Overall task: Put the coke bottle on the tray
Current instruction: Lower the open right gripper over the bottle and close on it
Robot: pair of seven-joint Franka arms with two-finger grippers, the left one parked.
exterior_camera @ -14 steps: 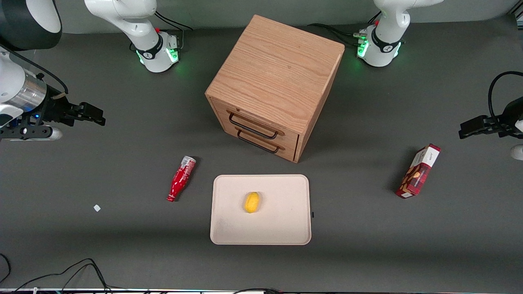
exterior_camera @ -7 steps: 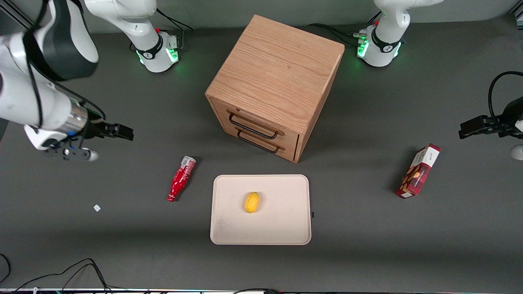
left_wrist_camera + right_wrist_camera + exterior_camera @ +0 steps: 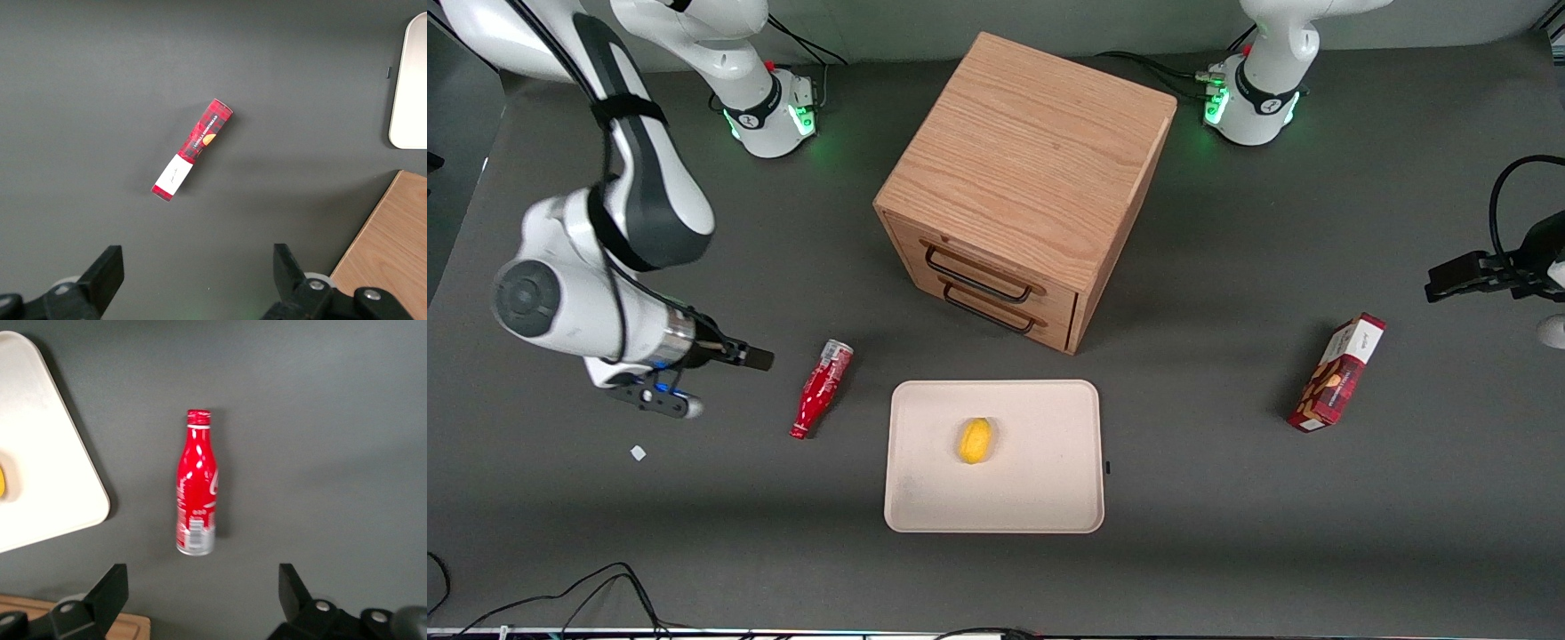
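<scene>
The coke bottle needs to be placed on the tray [image 3: 1032,480], so my right gripper next needs to grab the lower body of the coke bottle [image 3: 821,389] near the silver base.
The coke bottle [image 3: 821,389] lies on its side on the dark table, beside the tray on the working arm's side, with its cap end nearer the front camera. In the right wrist view the coke bottle [image 3: 196,483] lies apart from my fingertips [image 3: 110,587], untouched. My right gripper [image 3: 751,358] hovers open and empty just off the bottle's silver base, toward the working arm's end; it also shows in the wrist view [image 3: 202,593]. The cream tray [image 3: 1032,480] lies flat in front of the cabinet; a corner of the tray [image 3: 40,453] shows in the wrist view.
A yellow lemon [image 3: 975,440] lies on the tray. A wooden drawer cabinet [image 3: 1032,169] stands farther from the front camera than the tray. A red snack box [image 3: 1336,372] lies toward the parked arm's end. A small white scrap [image 3: 638,452] lies near the gripper.
My right arm has swung in from the table's end toward the bottle and nearer the front camera. The bottle, tray and lemon have not moved.
</scene>
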